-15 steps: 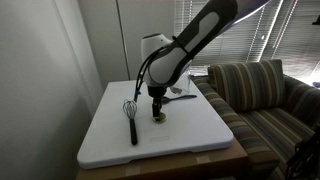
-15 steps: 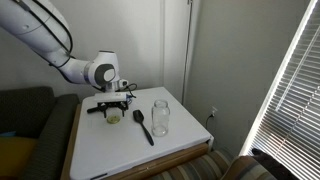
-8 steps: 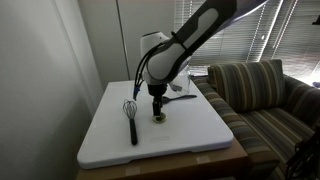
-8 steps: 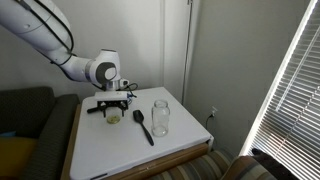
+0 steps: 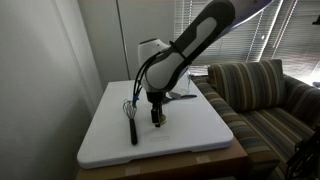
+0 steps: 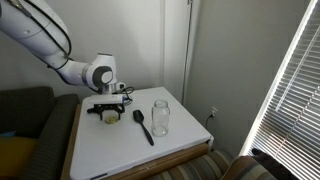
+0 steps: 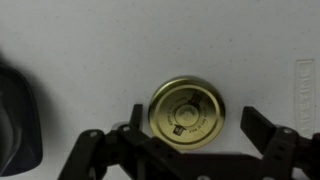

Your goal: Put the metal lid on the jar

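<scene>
The lid lies between my fingers, which reach the table in an exterior view; my gripper needs to close on it now.
The metal lid (image 7: 186, 110) is a gold disc lying flat on the white table (image 7: 90, 50). My gripper (image 7: 193, 116) is open and low over it, one finger on each side and neither touching it. In both exterior views the gripper (image 5: 155, 113) (image 6: 108, 112) is down at the table and in one it partly covers the lid. The clear glass jar (image 6: 160, 116) stands upright and open-topped, well away from the gripper with the spoon between them. The jar is partly hidden behind the arm in an exterior view.
A black spoon (image 6: 143, 124) lies between the gripper and the jar. A black whisk (image 5: 130, 117) lies close beside the gripper. A dark object (image 7: 15, 120) sits at the wrist view's left edge. A striped sofa (image 5: 262, 92) borders the table (image 5: 190, 135).
The gripper has come down a little over the lid, so its fingers now flank it. Lid, jar, spoon and whisk have not moved.
</scene>
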`<state>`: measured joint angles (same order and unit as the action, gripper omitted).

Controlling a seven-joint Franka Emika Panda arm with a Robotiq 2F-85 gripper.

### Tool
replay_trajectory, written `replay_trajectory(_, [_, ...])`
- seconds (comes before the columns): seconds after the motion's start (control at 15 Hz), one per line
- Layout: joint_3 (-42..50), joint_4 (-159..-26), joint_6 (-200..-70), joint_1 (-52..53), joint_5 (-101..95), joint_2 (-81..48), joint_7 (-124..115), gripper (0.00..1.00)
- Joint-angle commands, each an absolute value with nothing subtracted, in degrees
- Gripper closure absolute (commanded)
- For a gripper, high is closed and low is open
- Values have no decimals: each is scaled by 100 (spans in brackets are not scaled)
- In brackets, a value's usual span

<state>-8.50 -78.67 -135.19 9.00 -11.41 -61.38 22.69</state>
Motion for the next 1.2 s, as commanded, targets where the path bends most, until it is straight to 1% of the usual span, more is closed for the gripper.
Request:
replay_trajectory(0.0, [-654,-7911,-13667,1079,-1261,-6214,1921,0])
replay_trajectory(0.47, [-309,-8144,-13832,1386,-1436,-6090,1245,0])
replay_trajectory(0.6, [-301,-8143,-13834,1366,-1424,-6103,1199,26])
replay_trajectory(0.73, [-369,-8186,-13893,1300,-1365,-6091,1228,38])
replay_trajectory(0.8, [-446,-8245,-13968,1239,-1315,-6088,1295,47])
replay_trajectory(0.87, [-522,-8268,-14017,1174,-1256,-6104,1376,52])
replay_trajectory(1.13, [-571,-8286,-13876,1171,-1284,-6015,1478,52])
